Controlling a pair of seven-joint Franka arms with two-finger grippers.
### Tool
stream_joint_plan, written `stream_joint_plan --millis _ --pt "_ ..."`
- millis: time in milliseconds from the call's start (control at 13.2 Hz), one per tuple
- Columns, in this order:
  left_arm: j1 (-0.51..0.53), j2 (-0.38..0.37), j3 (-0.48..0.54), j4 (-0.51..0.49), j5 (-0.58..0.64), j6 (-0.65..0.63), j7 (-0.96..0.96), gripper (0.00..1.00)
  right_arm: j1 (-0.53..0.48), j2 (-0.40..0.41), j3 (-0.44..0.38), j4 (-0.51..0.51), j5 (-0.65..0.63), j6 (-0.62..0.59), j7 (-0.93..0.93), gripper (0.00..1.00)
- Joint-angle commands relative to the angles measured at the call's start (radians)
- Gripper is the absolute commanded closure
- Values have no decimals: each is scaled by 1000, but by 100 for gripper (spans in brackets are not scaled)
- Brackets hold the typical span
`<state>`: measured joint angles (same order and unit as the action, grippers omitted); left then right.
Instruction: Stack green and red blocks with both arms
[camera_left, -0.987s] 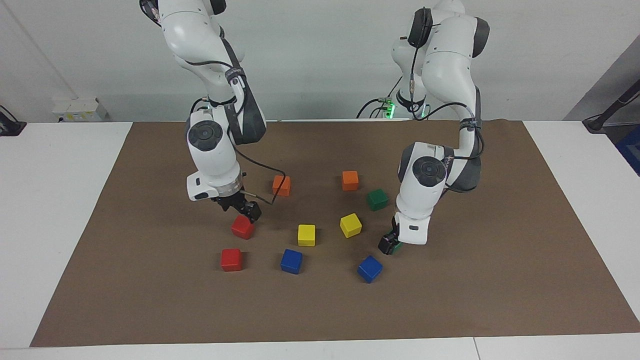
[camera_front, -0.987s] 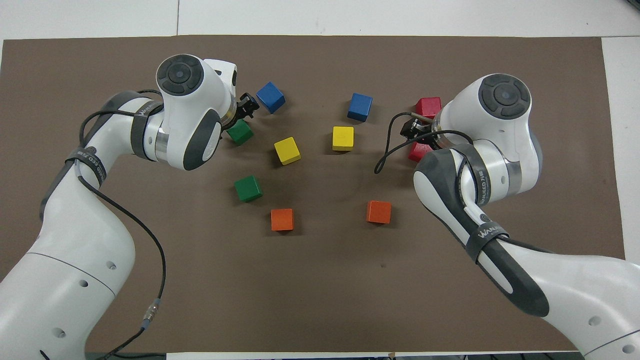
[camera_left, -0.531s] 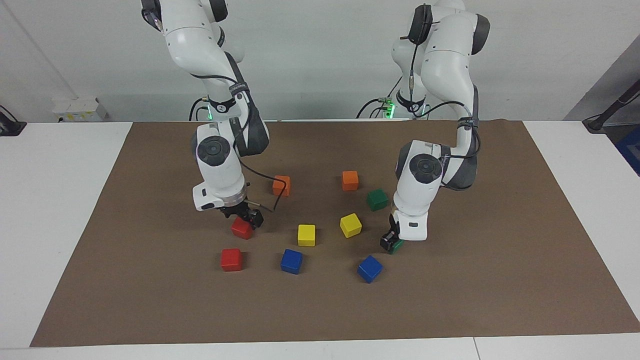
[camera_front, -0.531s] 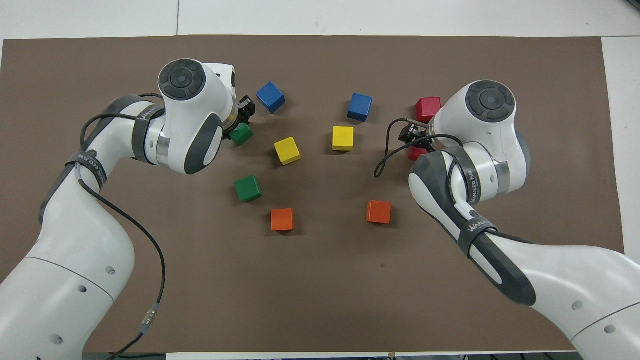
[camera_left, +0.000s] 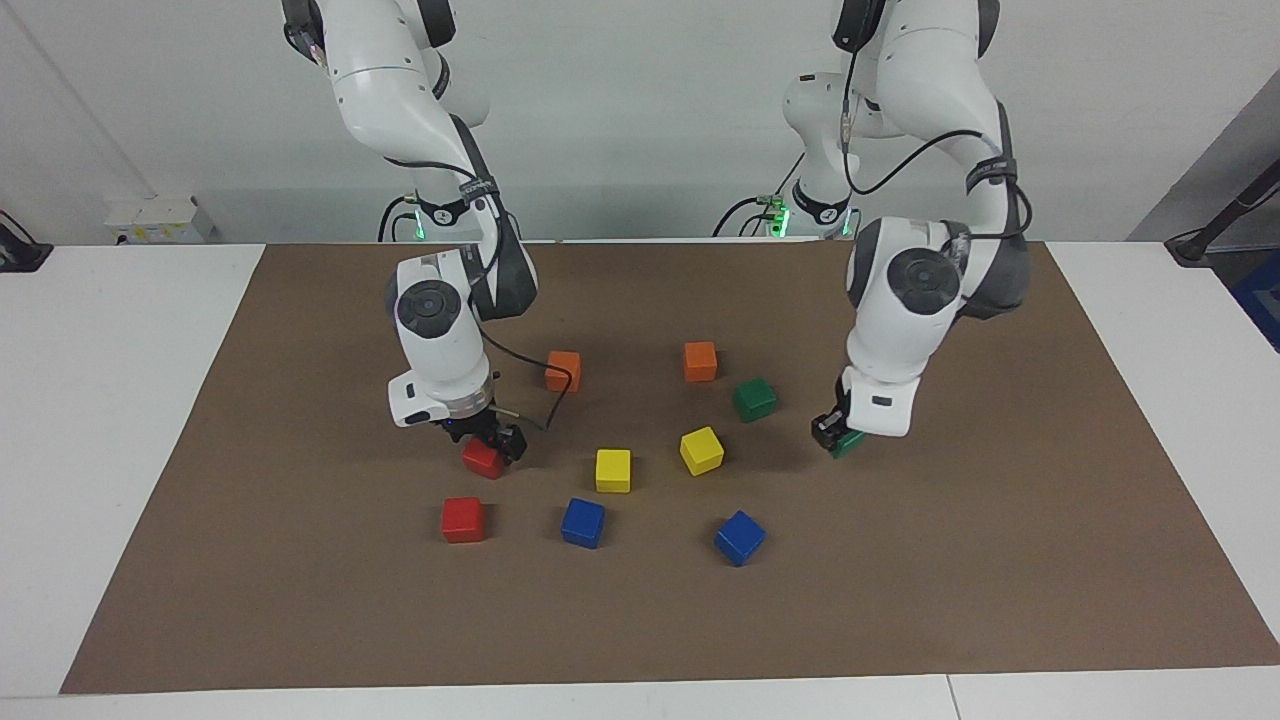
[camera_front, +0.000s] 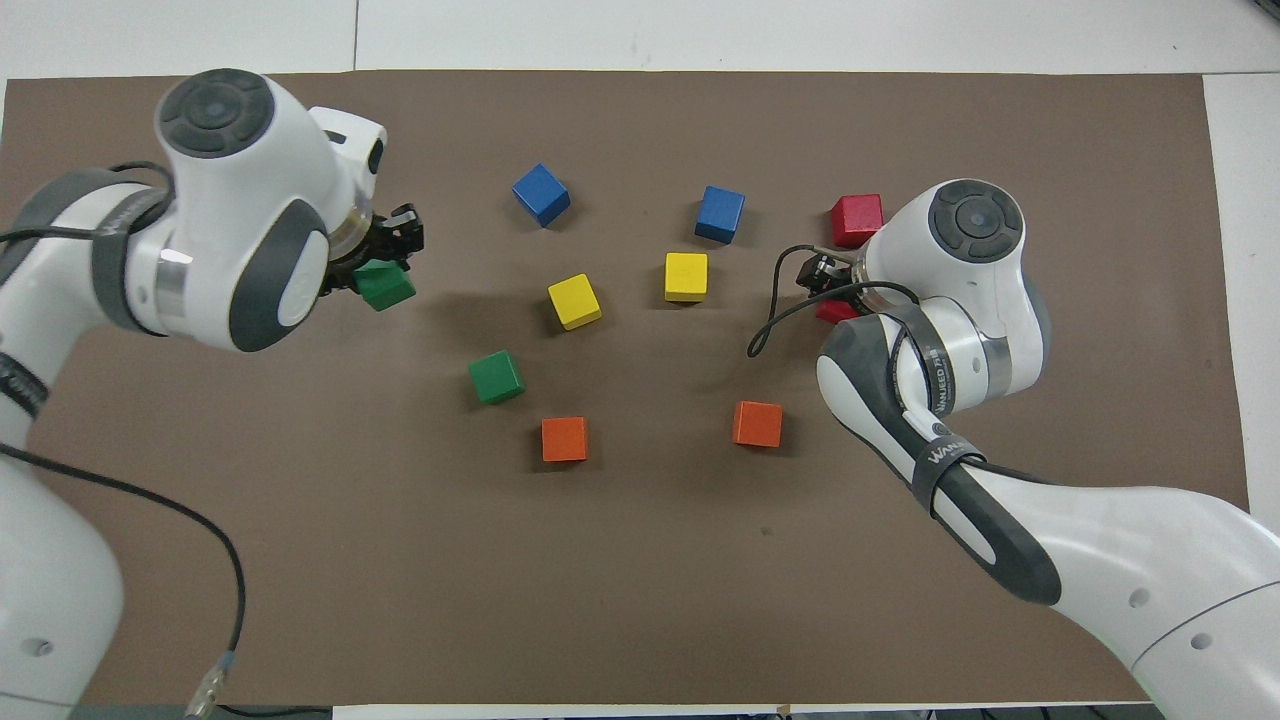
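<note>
My right gripper closes on the red block (camera_front: 836, 311) now, since the fingers reach down around the block, low over the brown mat.
My left gripper (camera_left: 838, 436) is shut on a green block (camera_left: 850, 441), held just above the brown mat toward the left arm's end; from overhead the block (camera_front: 384, 285) shows under the gripper (camera_front: 388, 268). A second green block (camera_left: 754, 399) rests on the mat beside an orange cube. My right gripper (camera_left: 487, 446) is down over a red block (camera_left: 482, 459), open, with a finger on either side; from overhead only an edge of that block (camera_front: 833, 312) shows below the gripper (camera_front: 828, 285). Another red block (camera_left: 463, 519) lies farther from the robots.
On the mat (camera_left: 1000, 560) sit two orange cubes (camera_left: 563, 371) (camera_left: 700, 361), two yellow cubes (camera_left: 613, 470) (camera_left: 701, 450) and two blue cubes (camera_left: 583, 522) (camera_left: 739, 537). White tabletop borders the mat at both ends.
My left gripper shut on the green block, then lifted it off the mat and carried it toward the left arm's end. My right gripper sank lower around the red block.
</note>
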<state>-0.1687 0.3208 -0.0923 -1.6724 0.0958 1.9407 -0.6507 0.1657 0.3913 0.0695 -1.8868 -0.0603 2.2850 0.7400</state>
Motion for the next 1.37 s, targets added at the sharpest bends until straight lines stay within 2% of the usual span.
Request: stream_joint_plan --millis 0,228,455,531,759,1138,1290 --pt "78 -149 -6 -191 -5 -2 234 100 -14 -2 4 -12 -9 28 -19 9" --pt "167 -180 -7 -263 -17 18 526 100 -14 -2 6 -17 -7 33 -14 37" --pt "242 -180 -6 -296 -111 89 709 100 -15 -2 4 -17 -7 42 -22 90" --pt "244 -181 -4 -315 -111 110 717 100 -15 -2 4 -17 -9 42 -24 100" --pt "242 -177 -4 -358 -111 182 711 100 -23 -25 0 -11 -9 -13 -105 100" --pt "244 -178 -4 -418 -111 273 674 100 -168 -89 -1 -17 -38 -67 -471 100" --pt "239 -169 -4 -431 -114 305 614 100 -221 -91 0 -44 -41 -30 -560 100"
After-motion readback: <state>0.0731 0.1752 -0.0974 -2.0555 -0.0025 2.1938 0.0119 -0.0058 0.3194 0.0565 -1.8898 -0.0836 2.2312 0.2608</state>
